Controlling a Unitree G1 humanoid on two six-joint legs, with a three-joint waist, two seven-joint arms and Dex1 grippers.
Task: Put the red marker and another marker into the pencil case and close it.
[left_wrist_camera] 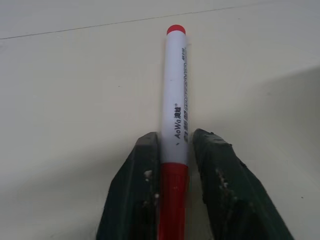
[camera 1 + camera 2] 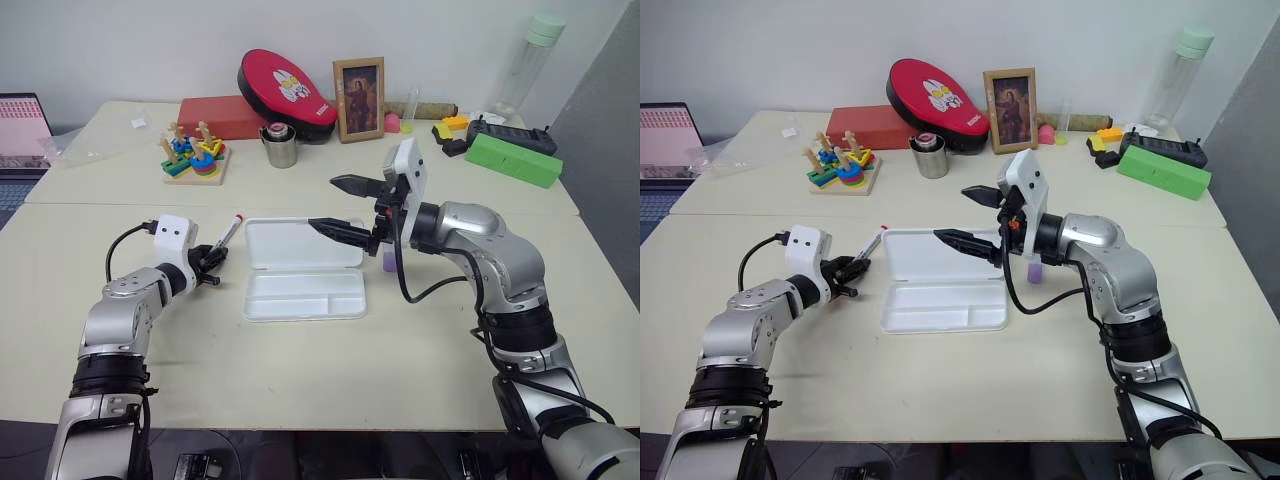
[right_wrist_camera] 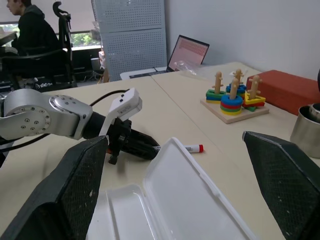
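Note:
The red marker lies beside the case, short of its tray, so the left gripper should move the marker into the tray before letting go of it.
The red marker (image 1: pixel 175 110), white-barrelled with a red cap, lies on the table just left of the pencil case (image 2: pixel 305 296). My left gripper (image 2: pixel 212 263) is shut on the marker near its capped end, and both fingers press its barrel in the left wrist view. The white case lies open, its lid flat at the back and its shallow tray in front with nothing in it. A short purple marker (image 2: pixel 389 262) stands just right of the case, partly behind my right arm. My right gripper (image 2: pixel 325 203) hovers above the case's lid, pointing left, open wide with nothing in it.
At the back of the table stand a wooden stacking toy (image 2: pixel 195 155), a metal cup (image 2: pixel 281 146), a red oval pouch (image 2: pixel 287 92), a photo frame (image 2: pixel 359 98) and a green block (image 2: pixel 513 160). A laptop (image 2: pixel 20 130) sits far left. A person (image 3: pixel 30 30) sits beyond.

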